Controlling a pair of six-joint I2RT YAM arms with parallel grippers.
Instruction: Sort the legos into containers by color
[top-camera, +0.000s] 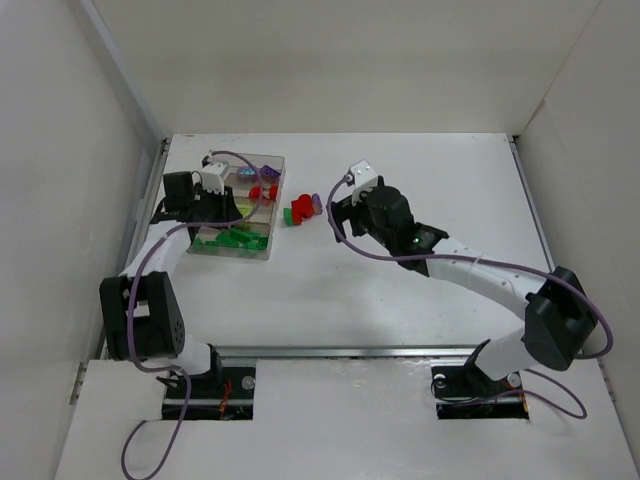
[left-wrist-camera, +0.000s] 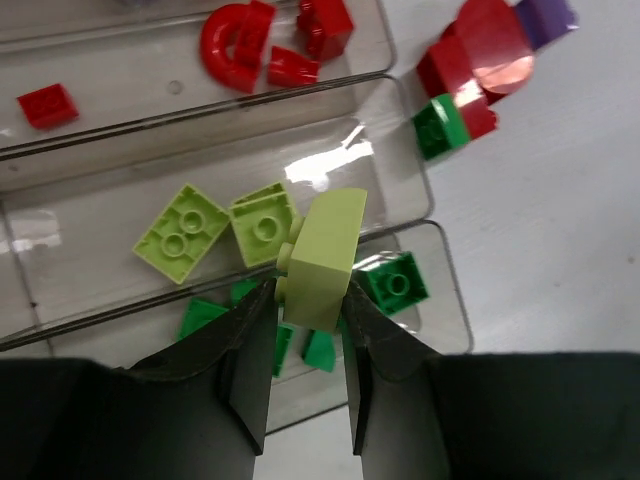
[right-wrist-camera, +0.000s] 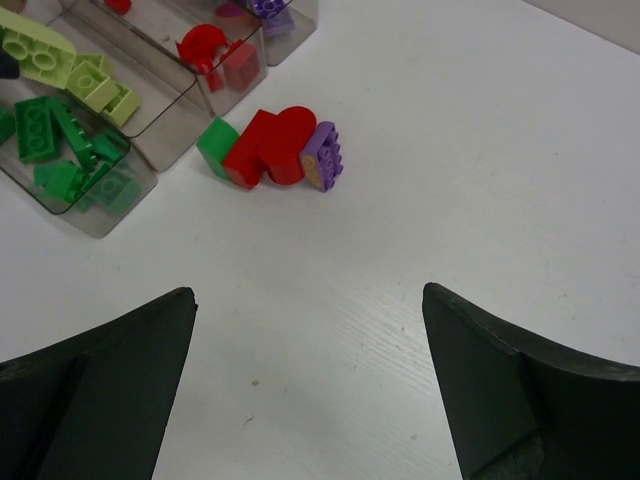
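I should move the lime lego about 7 cm to the left and about 4 cm outward, over the tray's lime section, before my left gripper releases it: hanging over the divider between the sections, the lego would end on that divider or among green legos.
My left gripper (left-wrist-camera: 308, 290) is shut on a lime yellow-green lego (left-wrist-camera: 325, 255), which it holds above the clear tray (left-wrist-camera: 100, 205), over the wall between the lime and dark green compartments. Two lime legos (left-wrist-camera: 182, 232) lie in the lime compartment and green ones (left-wrist-camera: 396, 282) in the one nearest me. Red legos (left-wrist-camera: 243, 43) fill the compartment beyond. A loose clump of red (right-wrist-camera: 268, 146), purple (right-wrist-camera: 322, 156) and green (right-wrist-camera: 214, 140) legos lies on the table just right of the tray (top-camera: 277, 165). My right gripper (right-wrist-camera: 308, 292) is open and empty, a little short of that clump (top-camera: 302, 208).
White walls enclose the table on three sides. The left wall is close to the tray's left side. Purple cables loop along both arms, and one arcs over the tray (top-camera: 245, 156).
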